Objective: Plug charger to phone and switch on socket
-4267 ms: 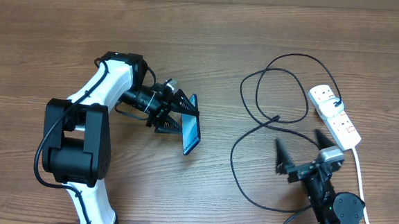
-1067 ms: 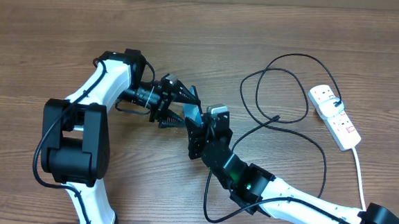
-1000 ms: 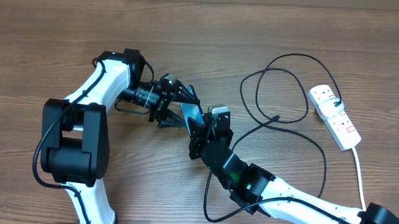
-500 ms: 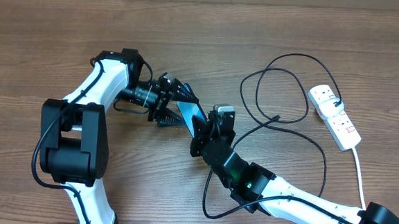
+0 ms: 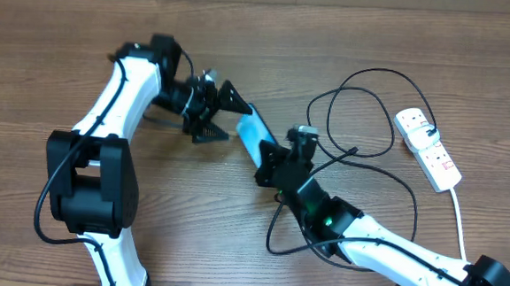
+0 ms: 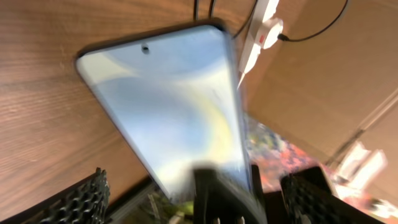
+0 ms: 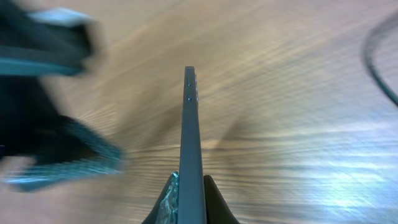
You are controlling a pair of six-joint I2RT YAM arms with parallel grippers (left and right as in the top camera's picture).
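I should next hold the phone with my left gripper by its long side [image 5: 254, 131]. Its lower end then stays free, so the charger can be plugged in.
The phone [image 5: 255, 132] has a light blue screen and is held off the table by its lower end, with my right gripper [image 5: 268, 164] shut on it. In the right wrist view the phone [image 7: 191, 130] stands edge-on, pinched between the right gripper's [image 7: 191, 185] two fingers. My left gripper [image 5: 230, 122] is open just left of the phone, its fingers apart from it. In the left wrist view the screen [image 6: 168, 106] fills the frame between the spread fingers [image 6: 84, 199]. The charger [image 5: 363, 123] lies in loops, its connector tip [image 5: 354, 151] free on the table. The socket [image 5: 428, 150] lies at the right.
The socket's white cord [image 5: 459, 222] runs down the right edge toward the front. The cable's lower loop [image 5: 410, 215] passes beside my right arm. In the left wrist view, the power strip [image 6: 261, 28] shows beyond the phone. The table is bare wood.
My right gripper moved left and closed on the phone's lower end. My left gripper opened, let the phone go and drew back up-left.
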